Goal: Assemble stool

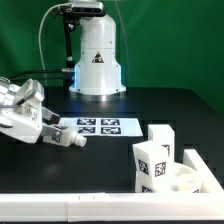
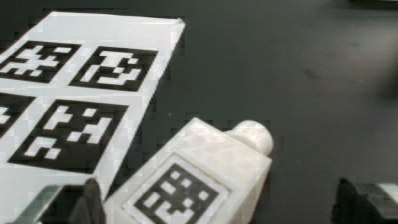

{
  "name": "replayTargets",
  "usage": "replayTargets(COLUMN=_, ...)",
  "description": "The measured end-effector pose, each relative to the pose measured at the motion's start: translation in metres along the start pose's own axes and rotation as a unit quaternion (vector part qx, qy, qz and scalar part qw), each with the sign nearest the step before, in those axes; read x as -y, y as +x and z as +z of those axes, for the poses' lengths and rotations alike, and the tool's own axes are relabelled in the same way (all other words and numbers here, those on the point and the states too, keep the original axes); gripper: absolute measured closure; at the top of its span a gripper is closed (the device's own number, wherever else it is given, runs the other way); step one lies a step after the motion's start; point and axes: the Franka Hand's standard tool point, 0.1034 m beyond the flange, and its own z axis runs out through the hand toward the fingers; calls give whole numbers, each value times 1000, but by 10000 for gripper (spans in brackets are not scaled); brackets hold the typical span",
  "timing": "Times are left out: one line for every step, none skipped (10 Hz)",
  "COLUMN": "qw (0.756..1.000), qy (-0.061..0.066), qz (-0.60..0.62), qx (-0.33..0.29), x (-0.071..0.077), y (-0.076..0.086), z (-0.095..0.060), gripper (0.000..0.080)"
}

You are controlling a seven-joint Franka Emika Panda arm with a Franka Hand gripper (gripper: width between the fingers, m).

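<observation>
My gripper is to grab the white stool leg by its tagged body next. The leg's rounded end then stays free to fit into the round seat.
A white stool leg with a square tag lies between my fingers, its rounded end pointing away from the marker board. My gripper is open around it: one finger sits close to the leg's side and dark table shows between the leg and the other finger. In the exterior view my gripper is low at the left with the leg sticking out of it. The round seat stands at the right with tagged legs upright on it.
The marker board lies mid-table just beyond the leg. A long white corner rail borders the seat at the right and runs along the front edge. The robot base stands at the back.
</observation>
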Motion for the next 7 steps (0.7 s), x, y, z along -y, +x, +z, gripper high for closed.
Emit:
replayTargets(qw=1000, qy=-1, qz=0, qx=6, x=1, y=-4, z=0, gripper=151)
replayTargets(qw=1000, qy=0, qz=1, qx=9, x=-1, y=-7, z=0, gripper=151)
replayTargets(qw=1000, qy=2, qz=3, qx=9, x=-4, y=-6, z=-1, gripper=151)
replayTargets(qw=1000, qy=4, qz=7, qx=9, x=-10, y=-4, z=-1, gripper=151)
replayTargets(qw=1000, qy=4, qz=13, qx=10, x=-17, y=-1, z=2, gripper=151)
replayTargets(qw=1000, qy=3, qz=20, qx=7, x=-24, y=2, z=7, gripper=151)
replayTargets(qw=1000, qy=3, qz=26, qx=5, x=-29, y=5, z=10, gripper=151)
